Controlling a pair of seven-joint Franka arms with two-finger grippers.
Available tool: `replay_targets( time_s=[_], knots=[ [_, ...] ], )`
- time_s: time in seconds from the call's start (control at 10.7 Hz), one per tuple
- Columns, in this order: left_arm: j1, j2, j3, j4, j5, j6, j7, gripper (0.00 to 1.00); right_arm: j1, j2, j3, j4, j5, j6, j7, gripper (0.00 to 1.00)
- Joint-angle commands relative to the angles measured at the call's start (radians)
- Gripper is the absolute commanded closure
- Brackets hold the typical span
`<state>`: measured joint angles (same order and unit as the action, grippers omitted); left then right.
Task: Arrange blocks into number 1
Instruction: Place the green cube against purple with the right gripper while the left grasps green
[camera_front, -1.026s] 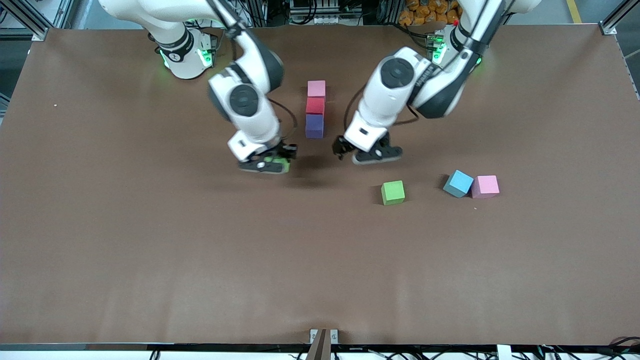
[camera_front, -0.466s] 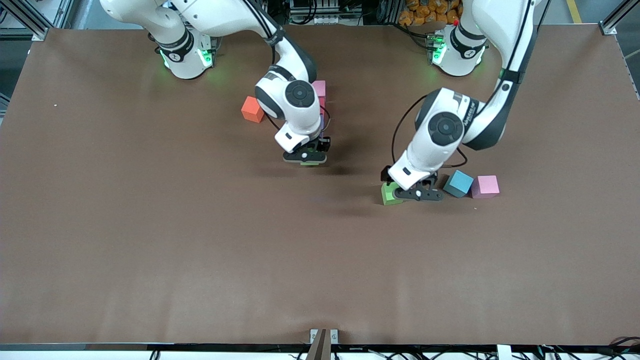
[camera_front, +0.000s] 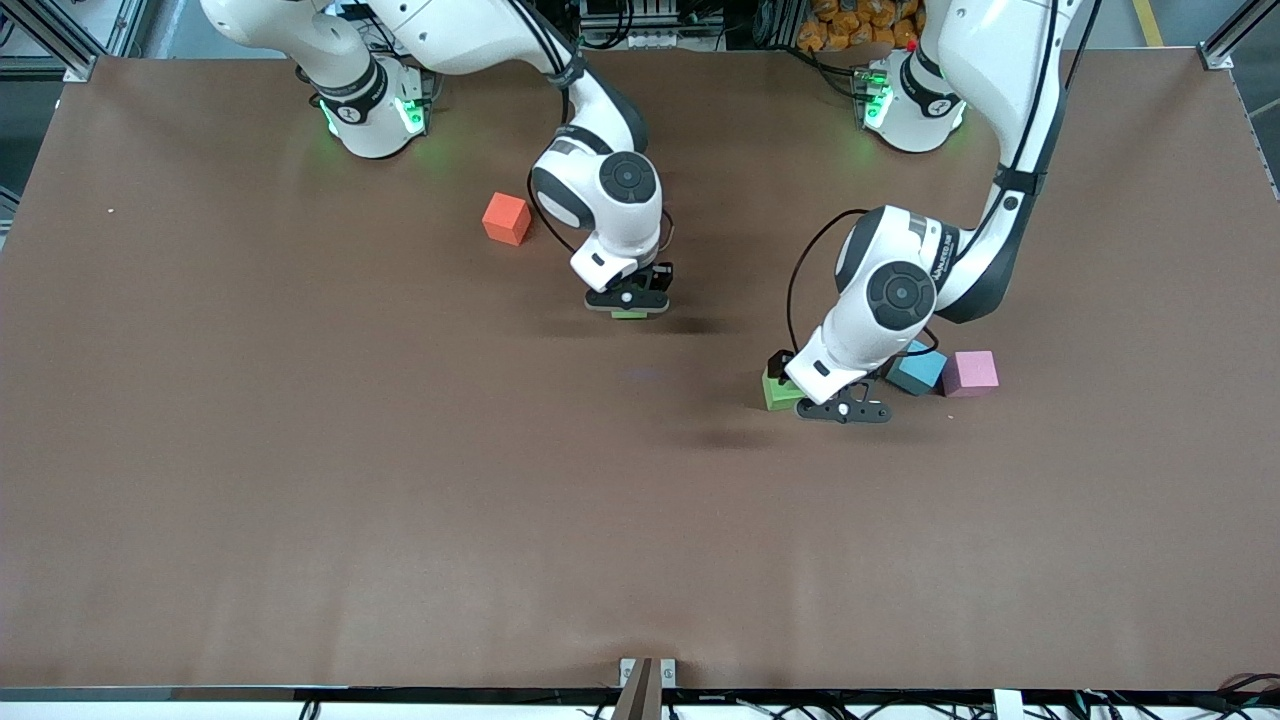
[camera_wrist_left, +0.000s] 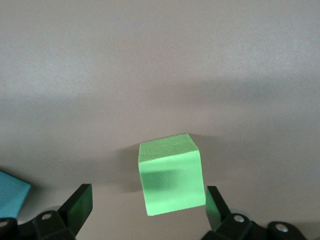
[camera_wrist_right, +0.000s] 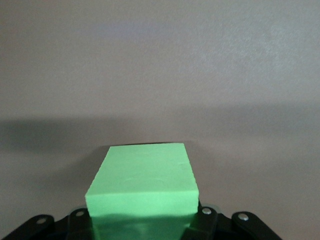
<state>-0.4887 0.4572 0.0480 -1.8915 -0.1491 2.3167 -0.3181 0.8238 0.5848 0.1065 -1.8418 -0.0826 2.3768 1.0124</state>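
Observation:
The fingers of my left gripper are above the green block's top (camera_front: 781, 392) (camera_wrist_left: 172, 184), so my left gripper should go lower first and then close on the green block.
My right gripper (camera_front: 628, 302) is shut on a green block (camera_front: 630, 314) and hangs low over the table's middle. The right wrist view shows that green block (camera_wrist_right: 142, 187) filling the space between the jaws. The pink, red and purple column is hidden under the right arm. My left gripper (camera_front: 840, 410) is open over a second green block (camera_front: 778, 388) that rests on the table. In the left wrist view this block (camera_wrist_left: 171, 175) lies between the spread fingers (camera_wrist_left: 77, 207), closer to one of them. An orange block (camera_front: 506, 218) lies beside the right arm's wrist.
A blue block (camera_front: 920, 370) and a pink block (camera_front: 970, 372) sit side by side next to the left gripper, toward the left arm's end. A blue corner (camera_wrist_left: 12, 192) shows in the left wrist view. Brown table (camera_front: 400, 500) stretches toward the front camera.
The right gripper carried its green block across to the spot nearer the camera than the column, uncovering the orange block. The left gripper swung over to the loose green block.

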Motion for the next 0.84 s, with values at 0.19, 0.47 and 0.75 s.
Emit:
replay_targets(
  time_s=[0.19,0.47,0.75],
  knots=[
    [-0.03,0.053,0.01,0.026,-0.03,-0.017,-0.096,0.0,0.04,0.01,-0.008,0.019,-0.026,-0.05,0.063,1.0],
    [-0.033,0.096,0.01,0.068,-0.021,-0.013,-0.147,0.0,0.041,0.01,-0.01,0.018,-0.026,-0.054,0.063,1.0],
    [-0.033,0.124,0.01,0.081,-0.021,-0.007,-0.142,0.15,0.04,0.01,-0.01,0.018,-0.026,-0.067,0.064,0.61]
  ],
)
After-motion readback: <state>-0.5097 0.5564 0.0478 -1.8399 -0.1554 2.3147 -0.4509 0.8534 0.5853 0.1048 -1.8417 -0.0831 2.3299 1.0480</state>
